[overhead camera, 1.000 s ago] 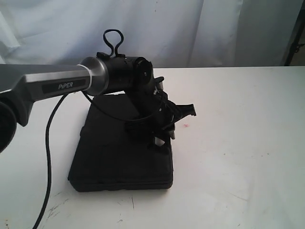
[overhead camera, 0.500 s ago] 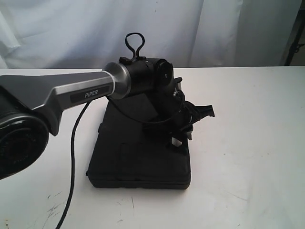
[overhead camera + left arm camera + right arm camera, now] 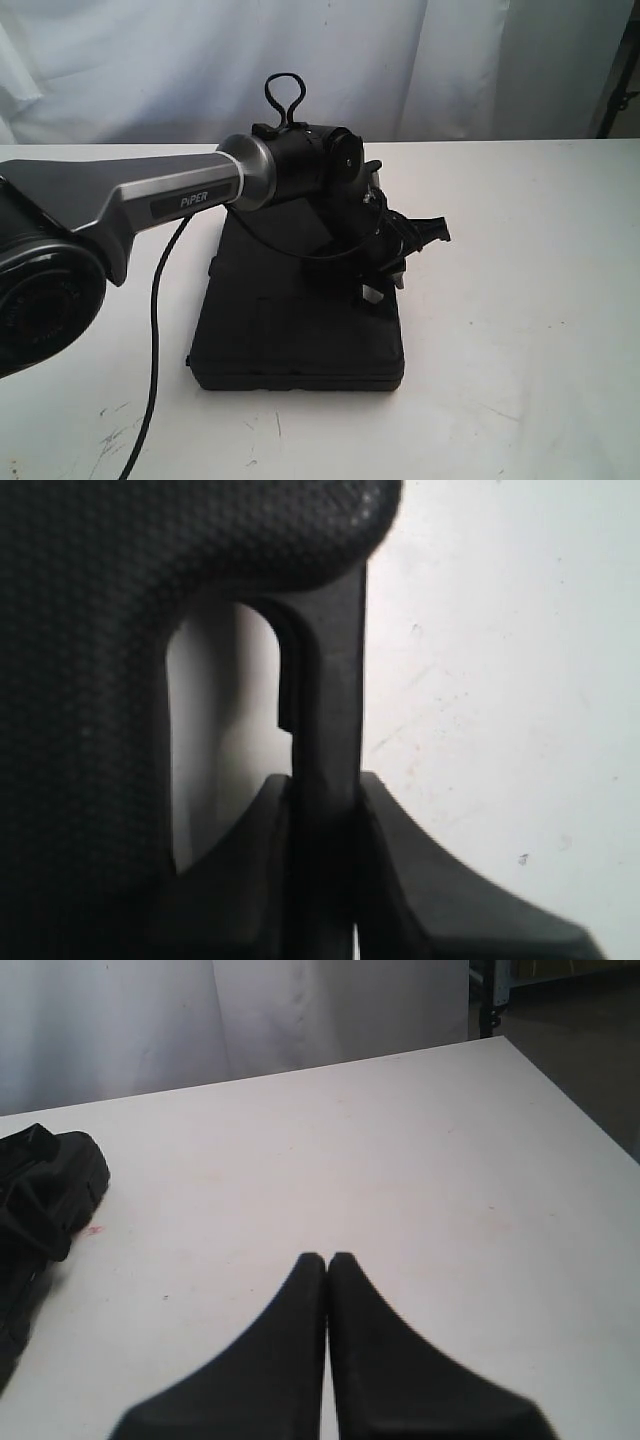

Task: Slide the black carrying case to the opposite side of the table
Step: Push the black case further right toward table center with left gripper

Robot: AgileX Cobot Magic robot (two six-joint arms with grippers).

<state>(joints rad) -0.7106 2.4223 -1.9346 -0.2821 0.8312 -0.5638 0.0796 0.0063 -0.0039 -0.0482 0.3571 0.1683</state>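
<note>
The black case's lower edge lies flat on the white table, so it is time for my left gripper to open and release the handle.
The black carrying case (image 3: 290, 320) lies flat on the white table (image 3: 520, 300), left of the middle. My left gripper (image 3: 385, 280) reaches down at the case's right edge. In the left wrist view this gripper (image 3: 325, 785) is shut on the case's thin black handle (image 3: 335, 680), next to the textured case body (image 3: 90, 680). My right gripper (image 3: 327, 1260) is shut with nothing in it, above bare tabletop (image 3: 420, 1140), and does not show in the exterior view. A corner of the case (image 3: 75, 1175) shows at the edge of the right wrist view.
A small pink-red spot (image 3: 95, 1229) marks the table beside the case corner. The left arm's cable (image 3: 155, 330) trails over the table left of the case. A white curtain (image 3: 400, 60) hangs behind the far edge. Bare table spreads to the right.
The left arm has moved to the right with the case's handle in its gripper, and the case has slid right with it. Most of the shift came early.
</note>
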